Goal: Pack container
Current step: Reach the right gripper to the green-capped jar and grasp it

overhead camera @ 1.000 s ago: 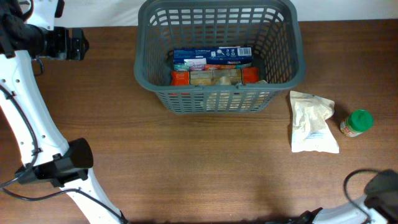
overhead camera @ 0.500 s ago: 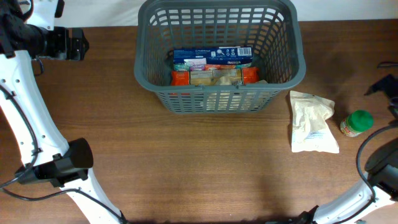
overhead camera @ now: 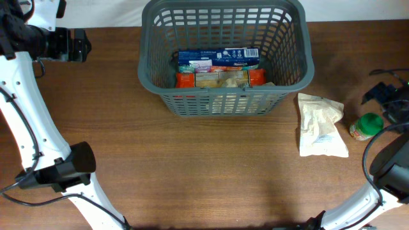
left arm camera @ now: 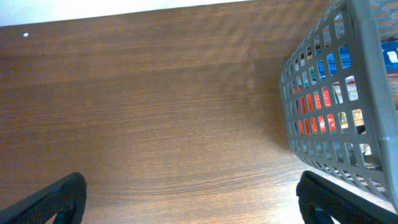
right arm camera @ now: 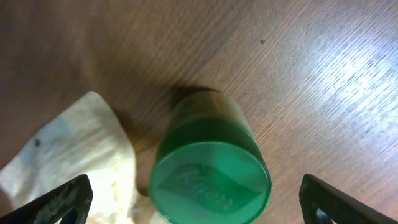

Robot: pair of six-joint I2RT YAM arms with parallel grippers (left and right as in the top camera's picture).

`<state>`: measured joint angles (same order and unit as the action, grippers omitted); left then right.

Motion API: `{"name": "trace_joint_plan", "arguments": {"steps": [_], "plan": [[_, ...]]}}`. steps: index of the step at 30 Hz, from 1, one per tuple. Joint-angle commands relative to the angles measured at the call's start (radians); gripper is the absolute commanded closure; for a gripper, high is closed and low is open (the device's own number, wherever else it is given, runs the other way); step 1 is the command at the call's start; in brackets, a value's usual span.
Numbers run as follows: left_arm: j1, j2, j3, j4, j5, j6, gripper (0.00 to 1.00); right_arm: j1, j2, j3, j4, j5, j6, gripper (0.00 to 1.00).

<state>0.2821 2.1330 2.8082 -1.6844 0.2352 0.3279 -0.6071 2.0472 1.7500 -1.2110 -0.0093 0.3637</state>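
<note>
My right gripper next needs to grip the green-lidded jar [overhead camera: 366, 125] from above on either side of its lid, to lower it base-first into the container.
The dark grey slotted container [overhead camera: 225, 13] stands at the table's back middle with blue and orange food packs inside; its wall shows in the left wrist view [left arm camera: 348, 93]. A green-lidded jar [overhead camera: 366, 125] lies at the right, beside a whitish pouch [overhead camera: 321, 125]. My right gripper [overhead camera: 388, 102] is open right above the jar [right arm camera: 208, 171], with its jaws apart either side of the lid; the pouch [right arm camera: 68, 155] is to the jar's left. My left gripper [overhead camera: 82, 45] is open and empty at the far left, over bare table [left arm camera: 186, 205].
A white wall edge runs behind the table [left arm camera: 124, 12]. The brown wooden table [overhead camera: 192, 166] spreads in front of the container.
My right arm has come in from the right edge, and its gripper now hovers by the green-lidded jar. The left arm has not moved.
</note>
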Motion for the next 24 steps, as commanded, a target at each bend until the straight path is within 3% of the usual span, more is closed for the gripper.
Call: {"name": "trace_joint_plan", "arguments": {"steps": [1, 21, 24], "plan": [[0.002, -0.002, -0.005, -0.003, 0.004, -0.014, 0.01, 0.004, -0.015, -0.058, 0.031, 0.033, 0.013, 0.01], [0.002, -0.002, -0.005, -0.003, 0.004, -0.014, 0.01, 0.005, -0.013, -0.226, 0.195, 0.031, 0.039, 0.00], [0.002, -0.002, -0.005, -0.003, 0.004, -0.014, 0.01, 0.005, -0.013, -0.226, 0.195, 0.029, 0.039, 0.08]]}}
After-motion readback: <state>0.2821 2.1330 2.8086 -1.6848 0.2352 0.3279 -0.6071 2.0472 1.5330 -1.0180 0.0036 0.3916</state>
